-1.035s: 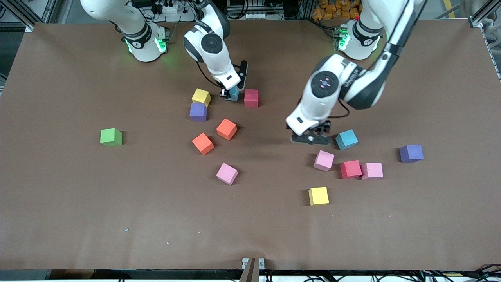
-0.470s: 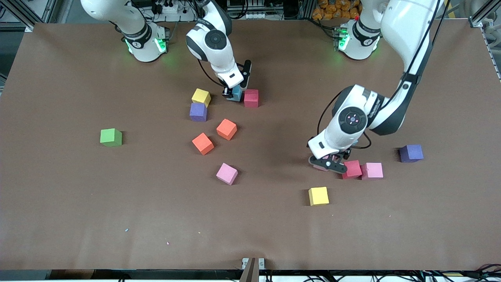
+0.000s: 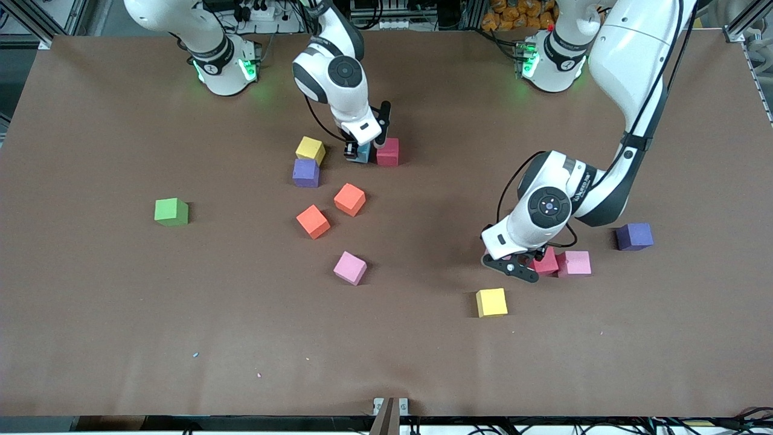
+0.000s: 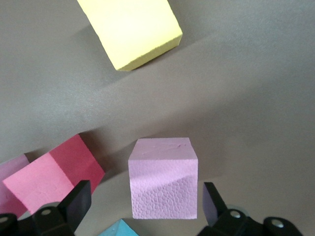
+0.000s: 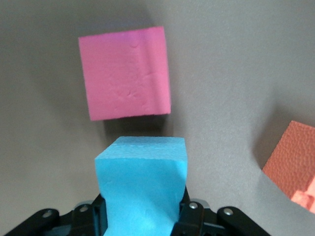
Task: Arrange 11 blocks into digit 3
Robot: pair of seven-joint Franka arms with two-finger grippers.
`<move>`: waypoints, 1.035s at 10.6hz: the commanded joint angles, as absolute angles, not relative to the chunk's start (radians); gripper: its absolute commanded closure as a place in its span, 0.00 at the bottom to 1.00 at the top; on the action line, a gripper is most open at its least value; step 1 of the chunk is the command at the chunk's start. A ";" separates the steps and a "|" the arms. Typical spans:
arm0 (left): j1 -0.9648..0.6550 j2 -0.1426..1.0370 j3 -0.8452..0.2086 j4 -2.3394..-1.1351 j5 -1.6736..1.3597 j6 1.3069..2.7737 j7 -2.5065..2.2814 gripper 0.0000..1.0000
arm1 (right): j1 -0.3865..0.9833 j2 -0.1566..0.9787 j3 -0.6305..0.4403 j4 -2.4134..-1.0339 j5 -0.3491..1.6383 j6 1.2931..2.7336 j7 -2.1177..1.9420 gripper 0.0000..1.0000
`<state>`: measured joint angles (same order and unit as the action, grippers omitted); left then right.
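The left gripper grabs the pink block by the opposite sides next to its textured side (image 4: 164, 189) now, to build the digit 3.
My right gripper (image 3: 364, 148) is shut on a light blue block (image 5: 142, 182), low and close beside a red block (image 3: 388, 151). A yellow block (image 3: 310, 149), a purple one (image 3: 305, 173), two orange ones (image 3: 349, 199) and a pink one (image 3: 350, 267) lie loose nearby. My left gripper (image 4: 145, 201) is open above a pink block (image 4: 163, 179), its fingers not yet down around it. Beside it lie a red block (image 3: 548, 264), a pink block (image 3: 575, 263) and a light blue corner (image 4: 118, 230). No digit 3 is in view.
A green cube (image 3: 171, 212) sits alone toward the right arm's end. A yellow block (image 3: 491, 302) lies nearer the front camera than my left gripper, and a purple block (image 3: 634, 236) lies toward the left arm's end of the brown table (image 3: 121, 338).
The left arm has swung toward the front camera and come down to above the pink block, hiding the light blue block there. The right gripper has carried its blue block closer to the red block.
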<state>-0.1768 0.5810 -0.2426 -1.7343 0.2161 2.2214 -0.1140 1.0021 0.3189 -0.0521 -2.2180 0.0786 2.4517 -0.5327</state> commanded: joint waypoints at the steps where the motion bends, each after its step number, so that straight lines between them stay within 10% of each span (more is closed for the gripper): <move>1: -0.184 0.614 -0.249 -1.718 0.227 2.226 -0.118 0.00 | 0.994 0.380 -0.043 -2.151 0.057 2.434 -0.520 1.00; 9: -0.189 0.650 -0.250 -1.727 0.219 2.246 -0.152 0.00 | 1.026 0.403 -0.041 -2.129 0.046 2.447 -0.526 1.00; 11: -0.187 0.655 -0.253 -1.727 0.209 2.244 -0.204 0.16 | 1.038 0.408 -0.041 -2.129 0.045 2.451 -0.526 1.00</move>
